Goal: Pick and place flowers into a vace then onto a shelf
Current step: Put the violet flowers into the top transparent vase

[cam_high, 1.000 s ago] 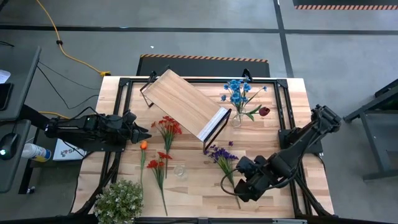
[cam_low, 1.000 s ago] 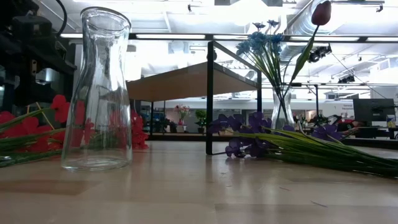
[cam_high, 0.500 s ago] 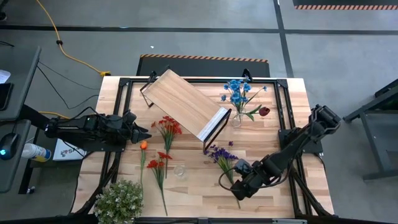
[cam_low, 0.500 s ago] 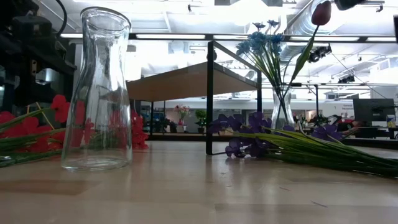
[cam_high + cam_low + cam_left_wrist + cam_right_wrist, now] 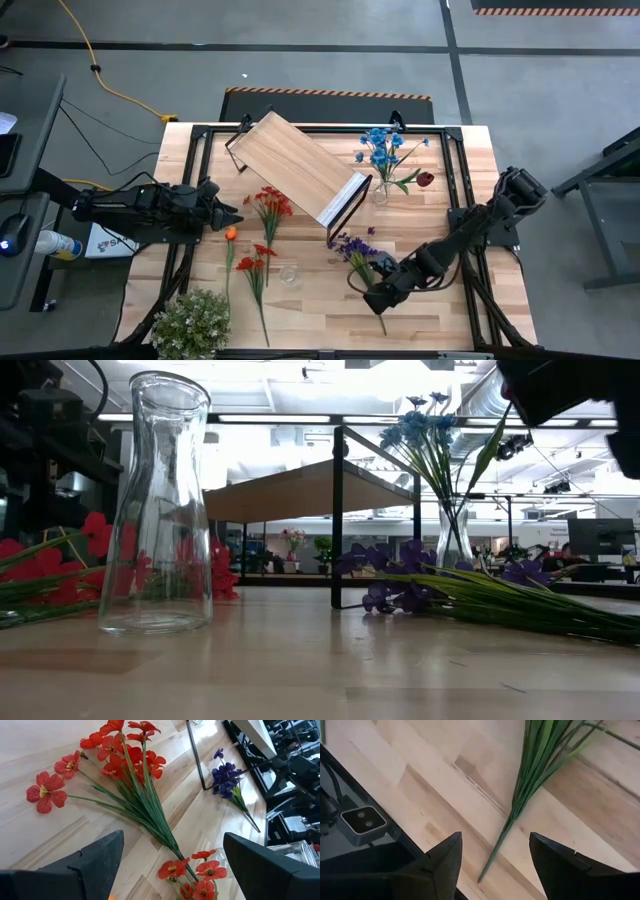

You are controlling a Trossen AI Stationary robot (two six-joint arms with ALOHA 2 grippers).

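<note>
The purple flowers (image 5: 355,248) need to stand up in the glass vase with the blue flowers, so the right gripper will grab them by their green stems next.
Purple flowers (image 5: 355,248) lie flat on the table, stems (image 5: 520,805) toward the near edge. My right gripper (image 5: 373,289) hangs open just above those stems; in its wrist view (image 5: 492,865) the stem end shows between the fingers, untouched. An empty glass vase (image 5: 289,275) stands near the table's middle front. A second vase (image 5: 380,191) holds blue flowers (image 5: 381,146) and a dark red one (image 5: 425,179). Red flowers (image 5: 268,205) and an orange one (image 5: 231,233) lie before my open left gripper (image 5: 226,212). The shelf (image 5: 297,165) stands at the far middle.
A bushy pale green plant (image 5: 192,322) sits at the near left corner. More red flowers (image 5: 255,264) lie left of the empty vase. Black frame bars (image 5: 455,170) run along the table's edges. Bare wood lies between the empty vase and the purple flowers.
My right gripper has come down toward the purple flowers' stems, shifting a little toward the table's left edge and rolling slightly. Its arm now shows at the top right of the low view. The flowers and vases have not moved.
</note>
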